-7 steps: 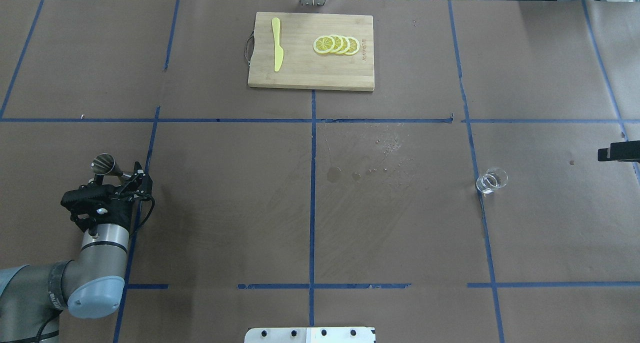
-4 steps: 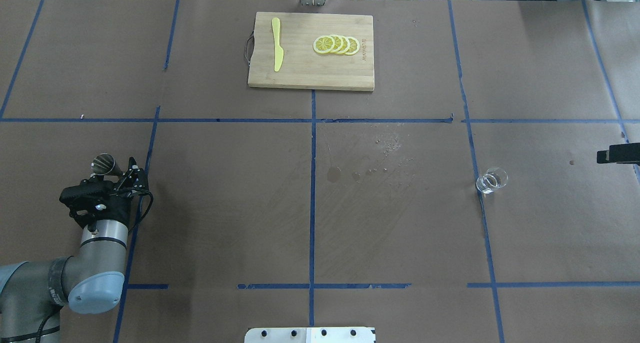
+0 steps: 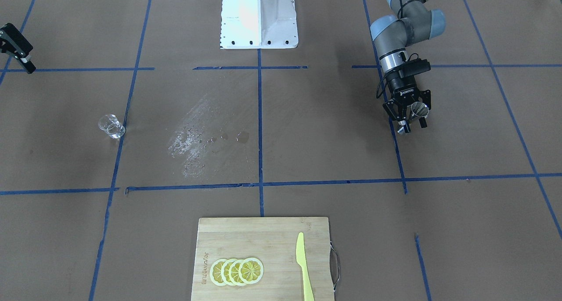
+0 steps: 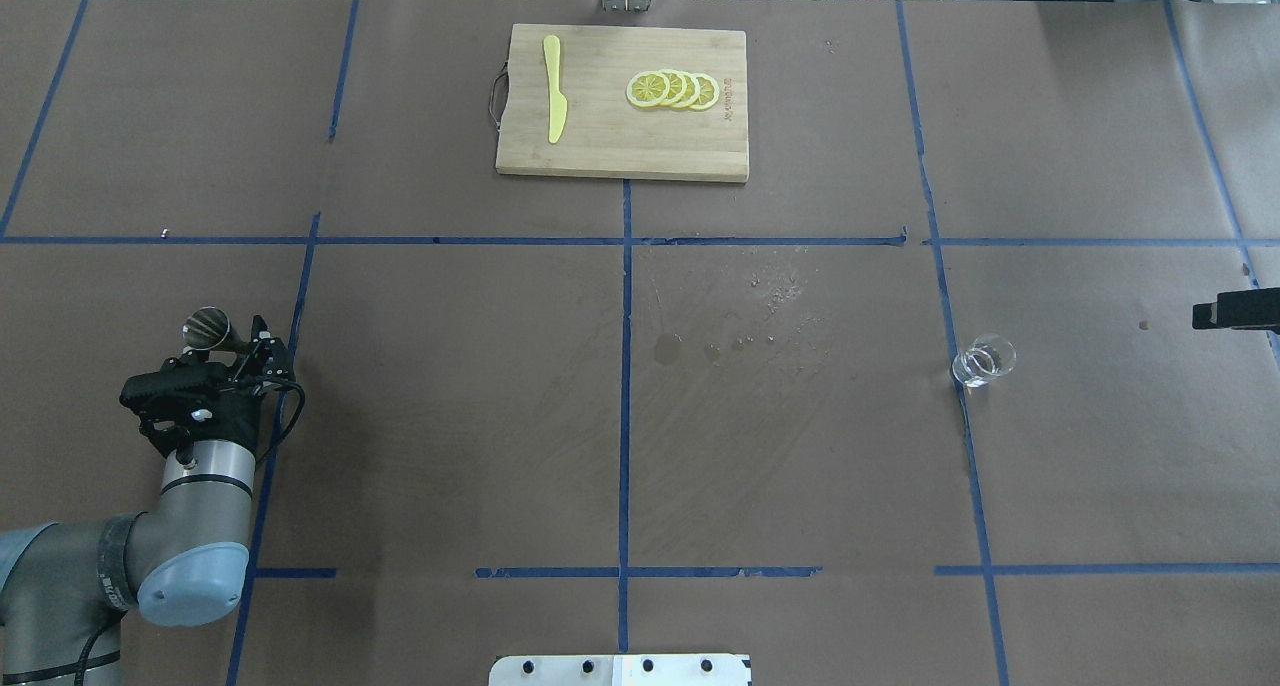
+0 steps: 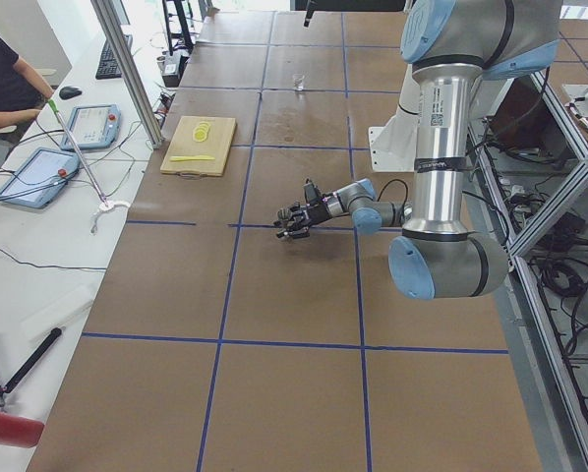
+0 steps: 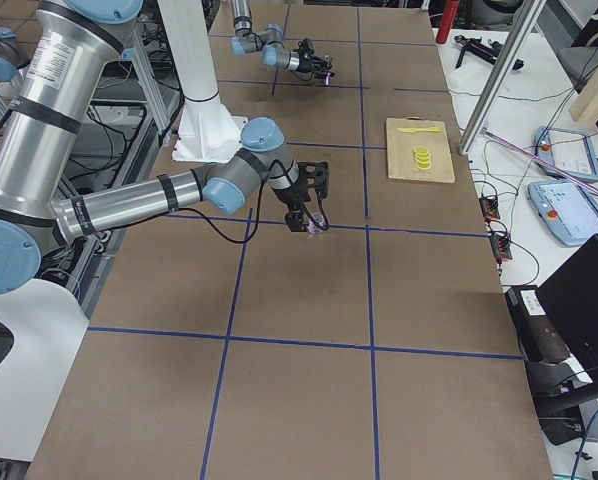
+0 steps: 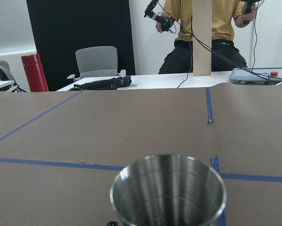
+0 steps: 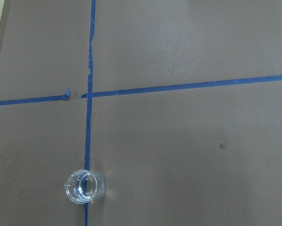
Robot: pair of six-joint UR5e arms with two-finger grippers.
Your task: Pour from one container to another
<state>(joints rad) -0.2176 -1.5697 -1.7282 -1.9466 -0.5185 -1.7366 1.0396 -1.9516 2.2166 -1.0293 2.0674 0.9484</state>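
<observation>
The steel jigger should receive the pour from the clear glass, so my left gripper should next grab it by its lower body (image 7: 167,216).
The steel jigger (image 4: 208,327) stands upright on the table at the left. Its rim fills the bottom of the left wrist view (image 7: 168,190), and it also shows in the front view (image 3: 419,110). My left gripper (image 4: 262,346) lies level with the table, open, with a finger on either side of the jigger's lower half. The clear glass cup (image 4: 983,360) stands far to the right on a blue tape line (image 8: 84,186) (image 3: 112,127). My right gripper (image 4: 1210,312) hovers open at the right edge, well off from the glass.
A wooden cutting board (image 4: 600,151) at the far middle carries lemon slices (image 4: 673,89) and a yellow knife (image 4: 553,88). Dried splash marks (image 4: 775,291) stain the brown paper right of centre. The robot's base plate (image 4: 620,670) sits at the near edge.
My left gripper has slid a little leftward, closing in around the jigger, which stays put. The right gripper has drifted slightly toward the near edge. The glass has not moved.
</observation>
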